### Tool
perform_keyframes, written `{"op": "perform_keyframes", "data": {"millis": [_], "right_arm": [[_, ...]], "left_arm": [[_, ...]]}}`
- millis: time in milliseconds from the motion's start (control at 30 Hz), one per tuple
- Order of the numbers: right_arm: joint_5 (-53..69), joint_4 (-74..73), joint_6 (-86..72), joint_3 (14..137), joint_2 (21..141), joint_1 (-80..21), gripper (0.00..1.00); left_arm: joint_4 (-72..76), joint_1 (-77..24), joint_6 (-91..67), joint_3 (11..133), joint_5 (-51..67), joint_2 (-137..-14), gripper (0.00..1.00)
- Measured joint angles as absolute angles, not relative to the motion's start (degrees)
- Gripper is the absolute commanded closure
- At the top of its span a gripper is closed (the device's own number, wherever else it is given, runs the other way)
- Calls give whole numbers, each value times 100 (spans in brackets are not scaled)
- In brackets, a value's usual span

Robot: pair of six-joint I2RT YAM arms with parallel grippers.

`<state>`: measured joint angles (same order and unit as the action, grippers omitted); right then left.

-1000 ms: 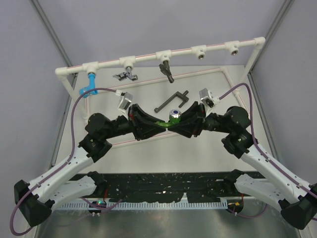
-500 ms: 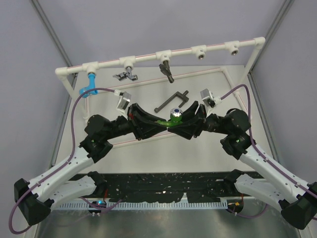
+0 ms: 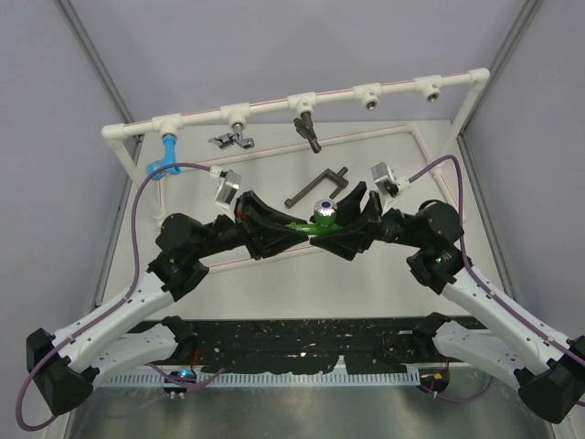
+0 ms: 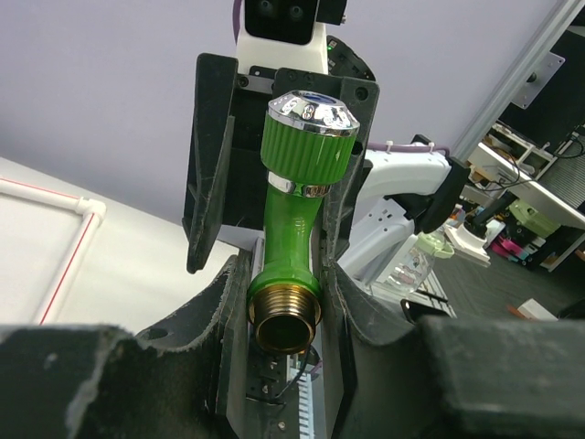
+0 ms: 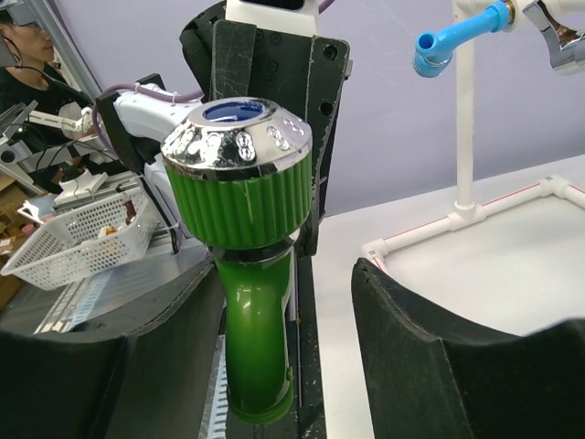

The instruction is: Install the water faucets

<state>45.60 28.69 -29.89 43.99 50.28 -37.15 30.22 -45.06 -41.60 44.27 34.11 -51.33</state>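
Note:
The green neck (image 3: 324, 229) (image 5: 256, 297) is between both fingers in the right wrist view, so the robot's right gripper should close on it now, just under the knob.
The green faucet (image 3: 313, 220) with its shiny round knob hangs in mid-air between both arms at the table's centre. My left gripper (image 3: 302, 229) is shut on its brass-threaded end (image 4: 285, 315), with a finger pressed on each side. My right gripper (image 3: 334, 230) is open around the knob end (image 5: 239, 174); its left finger is next to the green body and its right finger (image 5: 411, 338) stands apart. The blue faucet (image 3: 164, 154), the silver faucet (image 3: 232, 139) and the dark bronze faucet (image 3: 308, 133) hang at sockets of the white pipe frame (image 3: 274, 107). The T-handled faucet (image 3: 317, 189) lies on the table.
Two sockets (image 3: 367, 95) (image 3: 428, 88) on the frame's right stand bare. A low white pipe border (image 3: 416, 137) runs round the table. A black tray (image 3: 302, 343) lies at the near edge. The right wrist view shows a white basket (image 5: 82, 238) off the table.
My right gripper has opened wider around the knob. The green faucet and my left gripper have hardly moved.

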Motion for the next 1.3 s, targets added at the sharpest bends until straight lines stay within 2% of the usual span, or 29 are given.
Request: {"op": "perform_keyframes", "data": {"millis": [67,300,433,500,567,633,667,733,800,933,1000,1167,1300], "right_arm": [[4543,2871,-3004,4399,5026,-3715,34],[4506,2875,-3026,4412,5026,-3715,34],[4508,2950,-3063,4414,5028,-3715,38],[4508,2995,-3085,4414,5028,-3715,47],[4512,3037,-3111,4414,5028,-3715,59],[4525,3098,-3142,4414,5028,-3715,74],[4530,3131,-3151,4414,5028,-3723,85],[4530,3120,-3107,4414,5024,-3730,95],[4499,3037,-3015,4414,5024,-3734,95],[4344,2596,-2698,4414,4939,-3771,95],[4123,2268,-2484,4414,4845,-3763,95],[3542,1413,-1850,4460,4584,-3739,95],[2936,650,-1326,4663,4480,-3739,95]], "left_arm": [[3020,-4512,-4160,4405,3409,-5133,100],[3022,-4554,-4158,4375,3404,-5133,100],[3028,-4589,-4158,4375,3402,-5133,100],[3030,-4593,-4158,4375,3400,-5133,100],[3022,-4604,-4156,4375,3385,-5133,100],[3006,-4604,-4156,4375,3323,-5135,100],[2991,-4602,-4152,4375,3295,-5135,100],[2958,-4604,-4147,4377,3258,-5124,87],[2847,-4604,-4086,4377,3225,-5087,62],[2338,-4613,-3763,4416,3068,-4906,19],[1903,-4613,-3527,4532,2908,-4731,2],[325,-4613,-2733,5122,1896,-4101,0],[-1433,-4606,-1935,6154,314,-3837,0]]}}
